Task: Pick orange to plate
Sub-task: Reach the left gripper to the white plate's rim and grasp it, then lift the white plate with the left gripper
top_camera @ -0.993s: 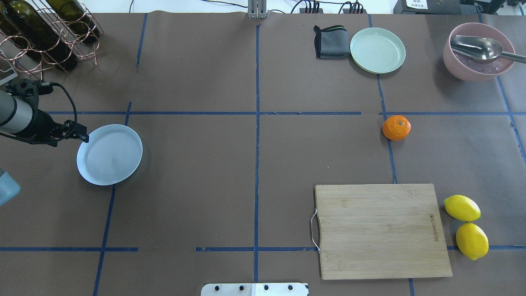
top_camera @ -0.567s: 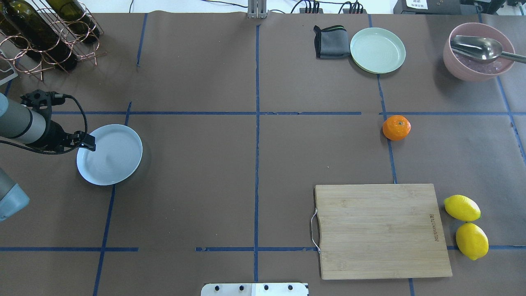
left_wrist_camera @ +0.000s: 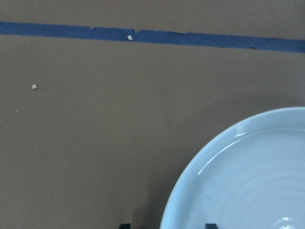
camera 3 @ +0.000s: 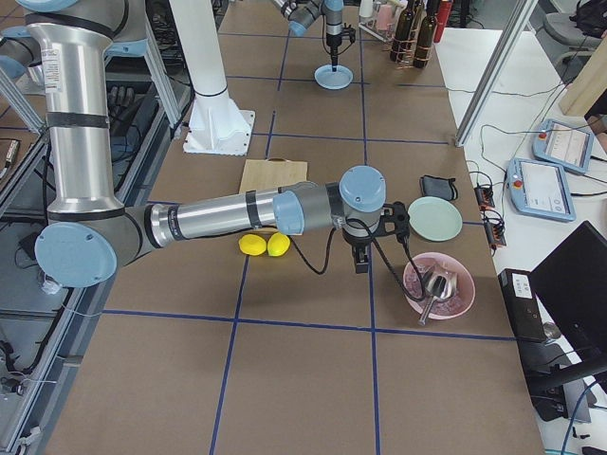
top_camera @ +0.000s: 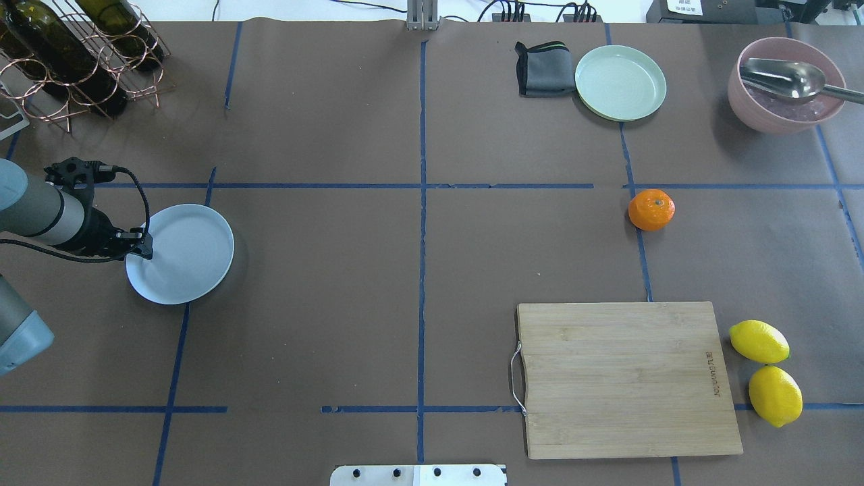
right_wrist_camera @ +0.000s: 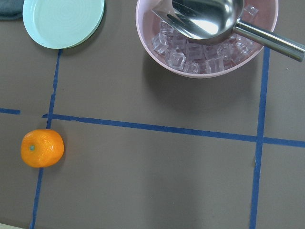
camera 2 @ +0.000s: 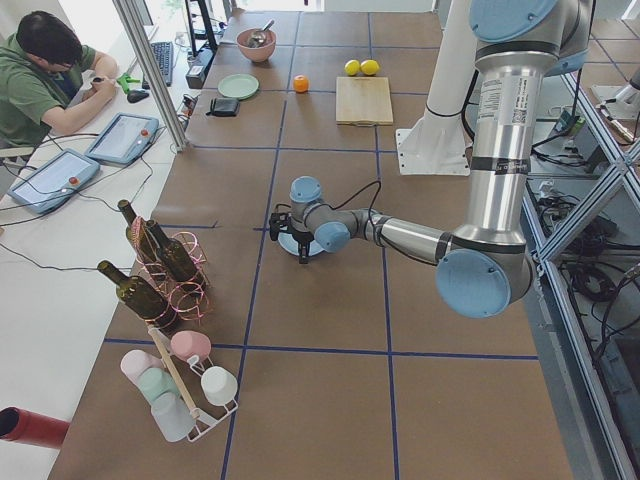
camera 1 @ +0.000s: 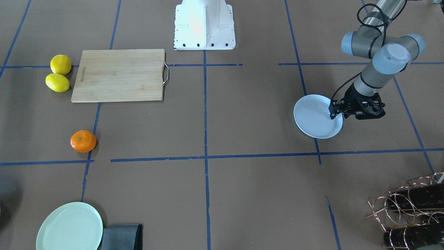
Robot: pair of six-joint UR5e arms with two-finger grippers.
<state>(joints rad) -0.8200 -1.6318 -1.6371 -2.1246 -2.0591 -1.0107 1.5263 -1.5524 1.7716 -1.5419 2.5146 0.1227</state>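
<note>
My left gripper takes hold of the bluish-white plate by its rim point(camera 1: 335, 126) next. Then I bring the plate over for the orange point(camera 1: 83, 141).
The orange point(top_camera: 651, 210) rests on the brown table right of centre, on a blue tape line, and also shows in the front view point(camera 1: 83, 141). It sits at the lower left of the right wrist view point(right_wrist_camera: 42, 148), where no fingers show. The pale bluish-white plate point(top_camera: 189, 256) lies far to the left. My left gripper point(top_camera: 140, 253) stands open at the plate's left rim. In the left wrist view its two tips straddle the plate's rim point(left_wrist_camera: 200, 157). My right gripper point(camera 3: 361, 265) hangs wide open near the pink bowl.
A wooden cutting board point(top_camera: 624, 378) lies front right with two lemons point(top_camera: 759, 341) beside it. At the back right are a pale green plate point(top_camera: 620, 82), a grey cloth point(top_camera: 540, 67) and a pink bowl point(top_camera: 742, 101) of ice with a spoon. A wine rack point(top_camera: 74, 54) stands back left.
My left gripper has slid along the plate's left rim toward the robot and sits closer over the rim. The plate and the orange have not moved.
</note>
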